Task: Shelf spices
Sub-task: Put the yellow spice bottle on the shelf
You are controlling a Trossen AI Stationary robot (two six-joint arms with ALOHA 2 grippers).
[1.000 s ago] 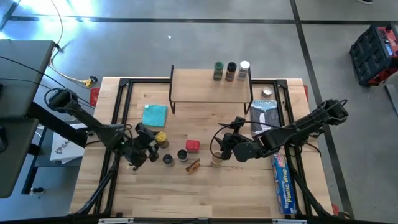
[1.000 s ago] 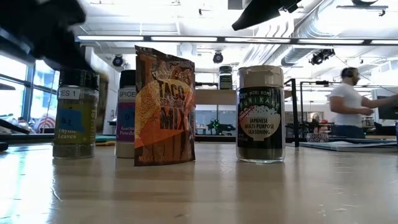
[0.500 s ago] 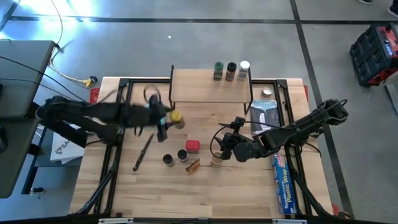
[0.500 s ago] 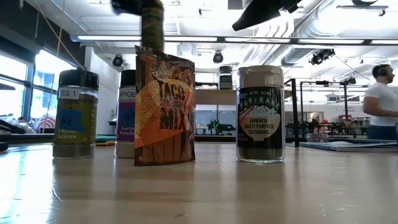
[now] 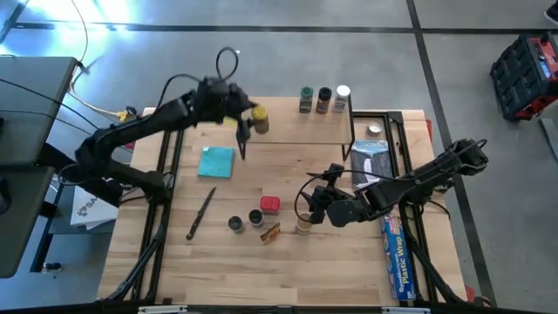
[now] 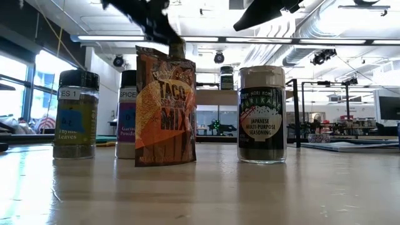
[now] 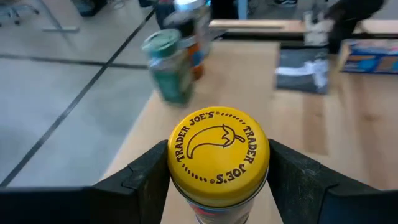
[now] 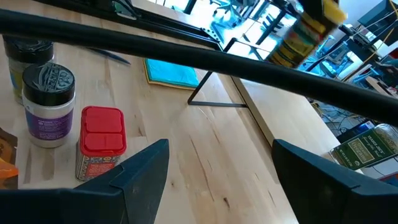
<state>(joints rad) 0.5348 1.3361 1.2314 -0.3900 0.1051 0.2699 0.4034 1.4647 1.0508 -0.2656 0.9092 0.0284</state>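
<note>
The yellow-lid jar is still above the light-wood shelf, so the left gripper should keep holding the jar and first move it about 9 cm across, toward the line of the other spice bottles, and about 2 cm down. Only then will it be time to let go of the jar on the shelf.
My left gripper (image 5: 247, 116) is shut on the yellow-lid spice jar (image 5: 259, 119), above the left part of the light-wood shelf (image 5: 292, 122). Green-, dark- and white-lidded jars (image 5: 323, 98) stand at the shelf's right end. On the table stand the red box (image 5: 269, 204), two dark-lidded jars (image 5: 245, 221), the brown-orange packet (image 5: 271, 232) and a tan-lid jar (image 5: 303, 225). My right gripper (image 5: 312, 202) hangs open just beyond the tan-lid jar and touches nothing. My left gripper pinches the yellow-lid jar between its two fingers (image 7: 146, 180), just below the lid (image 7: 217, 146), one finger on each side. The fingers come from above, and the lid faces the wrist camera. The jar is lifted clear, over the shelf top.
A teal cloth (image 5: 216, 161) lies in front of the shelf's left leg. A thin black tool (image 5: 200, 212) lies left of the jars. The blue plastic-wrap box (image 5: 397, 253) and a grey packet (image 5: 370, 161) lie along the right side under the right arm.
My left gripper, shut on the yellow-lid jar, has risen from the table beside the teal cloth. It has swung toward the far edge and right, to above the shelf's left part, with the jar lifted clear. The right arm has kept still.
</note>
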